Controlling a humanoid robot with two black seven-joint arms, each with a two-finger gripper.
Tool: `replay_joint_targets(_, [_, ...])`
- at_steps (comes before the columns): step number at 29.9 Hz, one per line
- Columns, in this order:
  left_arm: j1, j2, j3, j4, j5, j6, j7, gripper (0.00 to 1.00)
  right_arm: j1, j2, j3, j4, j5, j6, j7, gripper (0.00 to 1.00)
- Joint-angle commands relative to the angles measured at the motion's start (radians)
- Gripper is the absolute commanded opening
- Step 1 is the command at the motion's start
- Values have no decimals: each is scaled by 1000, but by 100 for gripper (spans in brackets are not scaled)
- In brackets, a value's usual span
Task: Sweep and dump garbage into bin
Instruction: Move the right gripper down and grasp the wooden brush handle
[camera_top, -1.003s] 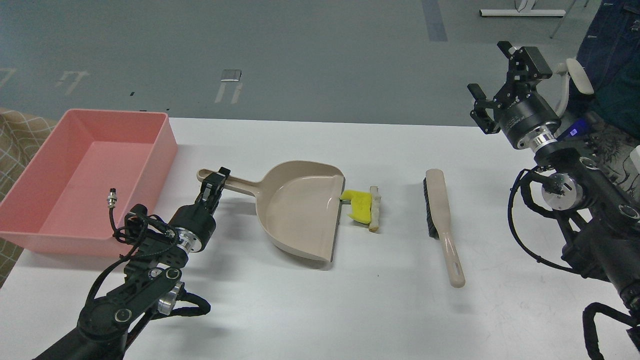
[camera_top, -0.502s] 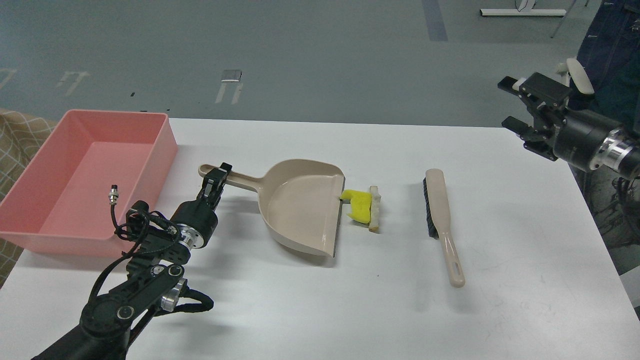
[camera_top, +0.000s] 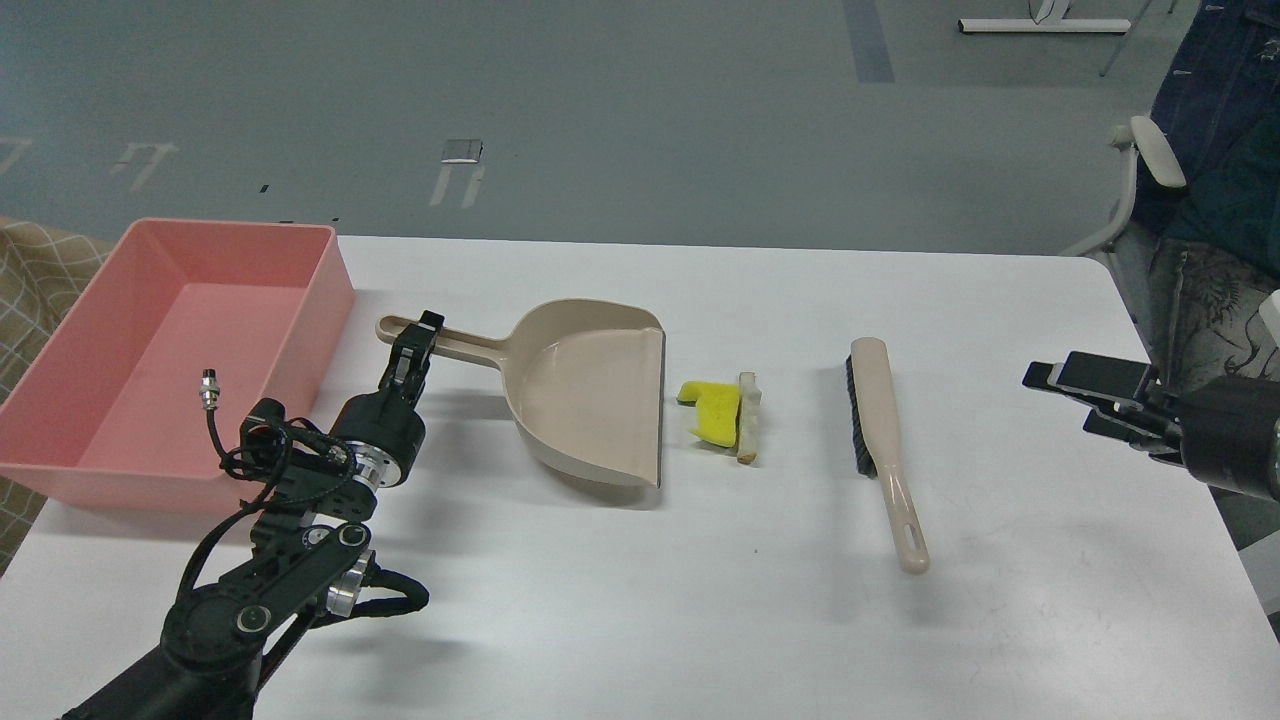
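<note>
The black bristles of the brush should stay free to sweep the garbage into the dustpan (camera_top: 592, 400), so the robot's right gripper should next grab the brush by its handle (camera_top: 905, 523).
The beige dustpan (camera_top: 592, 400) lies on the white table (camera_top: 700, 600), its mouth facing right. My left gripper (camera_top: 412, 347) is shut on its long handle near the handle's end. The garbage lies just right of the dustpan's lip with a small gap: a bright yellow sponge chunk (camera_top: 712, 412) and a thin pale beige strip (camera_top: 747, 418) touching its right side. The pink bin (camera_top: 150, 485) stands at the table's left end, and nothing shows inside it. My right gripper (camera_top: 1068, 396) is open and holds nothing, low over the table's right edge, well right of the brush.
A beige hand brush (camera_top: 880, 440) with black bristles lies flat right of the garbage, handle toward me. A chair (camera_top: 1150, 170) and dark cloth stand beyond the table's right end. A checked cloth (camera_top: 30, 290) shows at far left.
My left gripper pulled the dustpan left, opening a gap to the garbage. My right arm swung down from high at the right to low by the table's right edge.
</note>
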Motion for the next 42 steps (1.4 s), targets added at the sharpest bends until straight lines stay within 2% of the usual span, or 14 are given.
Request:
replay_joint_targets(1, [4, -2, 0, -5, 1, 0, 0, 0, -5, 16, -4, 26, -14, 0, -49, 85])
replay_joint_targets(3, [5, -2, 0, -11, 1, 0, 0, 0, -7, 37, -7, 53, -14, 0, -66, 76])
replay_joint_targets(15, [1, 1, 2, -18, 0, 0, 1, 0, -43, 116, -11, 57, -16, 11, -101, 75])
replay_joint_targets(19, [1, 1, 2, -18, 0, 0, 1, 0, -46, 131, -11, 57, -14, 11, -135, 63])
replay_joint_targets(26, [4, 0, 2, -24, -2, 0, 3, 0, -39, 199, -28, 49, -16, 11, -167, 62])
replay_joint_targets(36, [12, -5, 2, -29, -2, 0, 3, 0, -37, 268, -51, 5, -21, 9, -169, 63])
replay_joint_targets(42, [7, -3, 2, -29, -3, 0, 3, 0, -37, 275, -53, 3, -22, 9, -169, 56])
